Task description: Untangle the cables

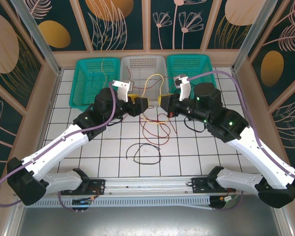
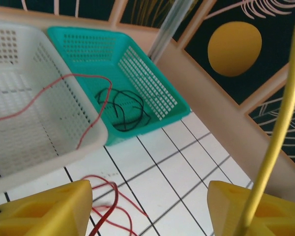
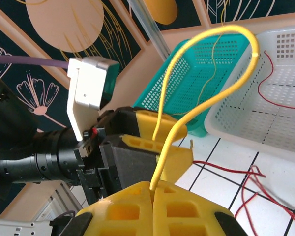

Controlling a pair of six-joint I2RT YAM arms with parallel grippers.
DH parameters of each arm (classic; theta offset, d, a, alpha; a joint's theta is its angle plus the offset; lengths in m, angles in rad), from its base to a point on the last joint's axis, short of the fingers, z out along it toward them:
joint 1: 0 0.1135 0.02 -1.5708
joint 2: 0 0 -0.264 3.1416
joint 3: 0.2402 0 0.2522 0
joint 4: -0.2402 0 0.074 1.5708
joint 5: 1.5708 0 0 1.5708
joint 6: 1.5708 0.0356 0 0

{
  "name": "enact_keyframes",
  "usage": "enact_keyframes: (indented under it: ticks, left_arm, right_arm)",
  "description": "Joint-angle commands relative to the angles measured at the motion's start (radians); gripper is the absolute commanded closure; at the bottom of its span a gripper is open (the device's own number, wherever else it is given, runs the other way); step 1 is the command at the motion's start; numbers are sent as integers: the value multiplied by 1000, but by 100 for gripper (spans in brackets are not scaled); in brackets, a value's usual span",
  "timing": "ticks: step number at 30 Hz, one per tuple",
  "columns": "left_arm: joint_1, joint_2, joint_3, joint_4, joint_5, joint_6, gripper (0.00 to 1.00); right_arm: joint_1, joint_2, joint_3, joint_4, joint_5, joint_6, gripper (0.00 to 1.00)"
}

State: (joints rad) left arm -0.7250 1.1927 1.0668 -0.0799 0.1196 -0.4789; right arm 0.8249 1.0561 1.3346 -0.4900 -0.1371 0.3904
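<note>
My left gripper grabs the yellow cable on the side dropping beside it next, opposite my right gripper's hold, to untangle it.
A yellow cable arches up between my two grippers above the table's middle. My right gripper is shut on one end of that yellow cable. The other end drops beside my left gripper, whose jaws stand apart; the yellow cable leans against one finger without being pinched. A red cable lies in loops on the tiles under both grippers, and a black cable lies nearer the arm bases. My left gripper and right gripper face each other closely.
Three baskets line the far edge: a left teal basket with a thin yellow wire, a white basket with a red wire, and a right teal basket holding a black wire. Wooden walls border the table.
</note>
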Motion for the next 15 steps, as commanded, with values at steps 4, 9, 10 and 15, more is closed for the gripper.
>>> enact_keyframes:
  ticks: [4, 9, 10, 15]
  left_arm:
    - [2, 11, 53, 46, -60, 45, 63]
    - [3, 18, 46, 81, -36, 18, 92]
    - [3, 16, 42, 86, -35, 14, 98]
    - [3, -13, -9, 138, -6, -7, 100]
  right_arm:
    - [8, 10, 25, 29, -49, -5, 100]
    - [8, 6, 17, 38, -52, -4, 100]
    - [8, 2, 13, 40, -49, -3, 100]
    - [4, -31, -4, 40, 36, 8, 72]
